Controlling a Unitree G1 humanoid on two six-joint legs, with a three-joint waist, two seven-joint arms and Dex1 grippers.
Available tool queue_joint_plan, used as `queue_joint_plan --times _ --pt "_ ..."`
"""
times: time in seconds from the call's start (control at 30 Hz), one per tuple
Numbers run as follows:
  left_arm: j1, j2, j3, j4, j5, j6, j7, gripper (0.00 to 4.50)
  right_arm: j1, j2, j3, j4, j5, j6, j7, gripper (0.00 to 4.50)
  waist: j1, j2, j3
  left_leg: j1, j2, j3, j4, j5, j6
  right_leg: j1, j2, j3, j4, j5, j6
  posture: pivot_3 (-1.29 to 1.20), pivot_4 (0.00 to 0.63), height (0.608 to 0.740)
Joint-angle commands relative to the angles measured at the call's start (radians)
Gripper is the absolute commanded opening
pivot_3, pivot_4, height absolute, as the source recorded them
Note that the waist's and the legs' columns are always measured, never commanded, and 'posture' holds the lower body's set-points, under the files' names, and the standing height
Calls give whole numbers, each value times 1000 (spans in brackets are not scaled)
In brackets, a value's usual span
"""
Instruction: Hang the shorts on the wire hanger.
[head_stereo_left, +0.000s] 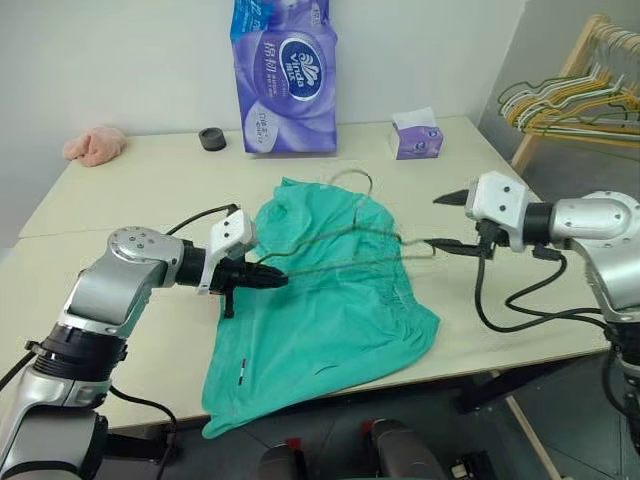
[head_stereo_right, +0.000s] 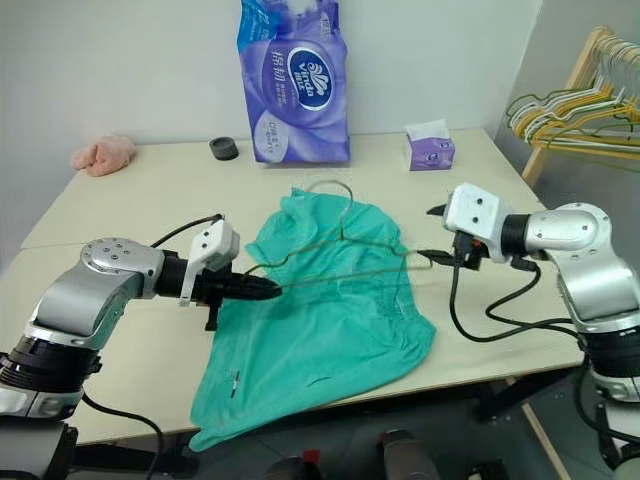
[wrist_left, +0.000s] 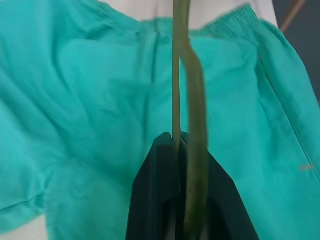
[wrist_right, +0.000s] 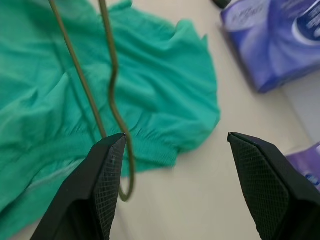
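Most of the hanger lies over the shorts (head_stereo_left: 320, 320), so I will next grab the hanger with my right gripper by the bent wire corner (head_stereo_left: 432, 251) that sticks out past the waistband.
The teal shorts (head_stereo_left: 320, 320) lie spread on the table (head_stereo_left: 140, 190), one leg hanging over the front edge. The wire hanger (head_stereo_left: 352, 265) stretches across their upper part, hook toward the back. My left gripper (head_stereo_left: 278, 279) is shut on the hanger's left end; in the left wrist view the wire (wrist_left: 196, 100) runs out from between the closed fingers (wrist_left: 160, 190). My right gripper (head_stereo_left: 447, 222) stands open just right of the hanger's other corner. In the right wrist view that corner (wrist_right: 113, 50) sits beside one finger (wrist_right: 102, 185), unclamped.
At the back of the table stand a purple toilet-paper pack (head_stereo_left: 285, 75), a small tissue box (head_stereo_left: 415, 135) and a black tape roll (head_stereo_left: 212, 138). A pink cloth lump (head_stereo_left: 95, 145) lies at the far left. A wooden rack of hangers (head_stereo_left: 580, 95) stands beyond the right edge.
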Motion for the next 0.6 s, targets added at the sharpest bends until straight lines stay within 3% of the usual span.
queue_joint_plan --times 0.03,0.27,0.6 --pt "-28 6 1 -43 -3 -26 -24 0 19 -16 45 -73 31 57 58 3496 -2 0 0 0 0 0 0 0 0 0 0 0 0 -1 2 -196 91 740" --pt "-51 -5 -11 -38 13 -34 -38 0 0 -16 161 -100 19 134 149 3496 -3 0 0 0 0 0 0 0 0 0 0 0 0 -1 2 -190 92 740" --pt "-16 4 0 -60 23 -37 -25 0 -43 -132 54 126 -9 1 166 3496 3 0 1 0 0 0 0 0 0 0 0 0 -1 -1 2 -181 96 740"
